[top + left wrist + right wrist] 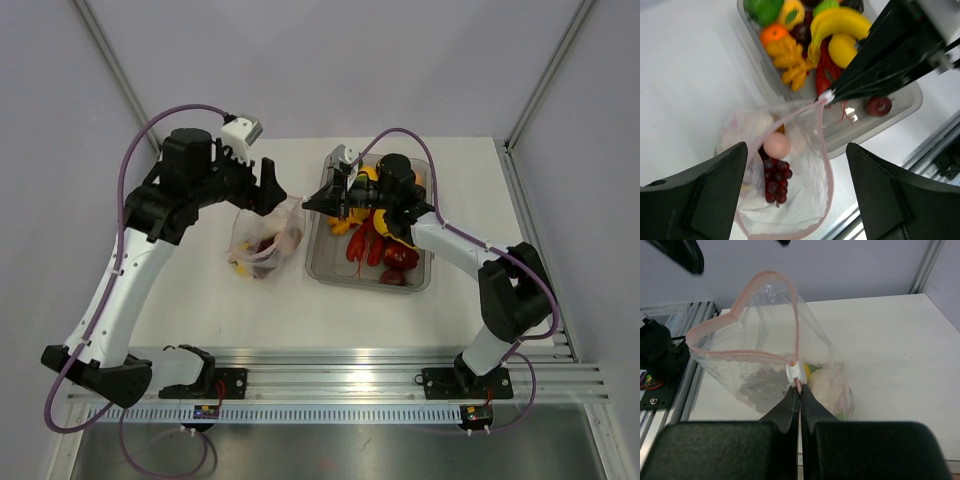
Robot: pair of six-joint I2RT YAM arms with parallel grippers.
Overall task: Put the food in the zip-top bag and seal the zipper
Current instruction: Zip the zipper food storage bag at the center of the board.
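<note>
Next, my left gripper grabs the white slider (306, 203) (826, 96) beside the zipper end my right gripper holds, to pull the slider along and seal the zipper.
The zip-top bag (265, 240) stands on the table with its mouth wide open. It holds dark red grapes (774, 177), a pink ball-shaped fruit (776, 145) and other pieces. My right gripper (799, 388) is shut on the end of the pinkish-red zipper (795, 315), right behind the white slider (796, 372), and holds that corner up. In the top view the right gripper (305, 205) reaches left from over the tray. My left gripper (796, 190) is open and empty, hovering just above the bag's mouth; in the top view it (268, 188) sits at the bag's far side.
The grey translucent tray (318, 270) lies right of the bag. It holds more food: a banana (837, 22), an orange (774, 34), green pieces, a red toy lobster and a red apple (879, 106). The metal rail runs along the near table edge.
</note>
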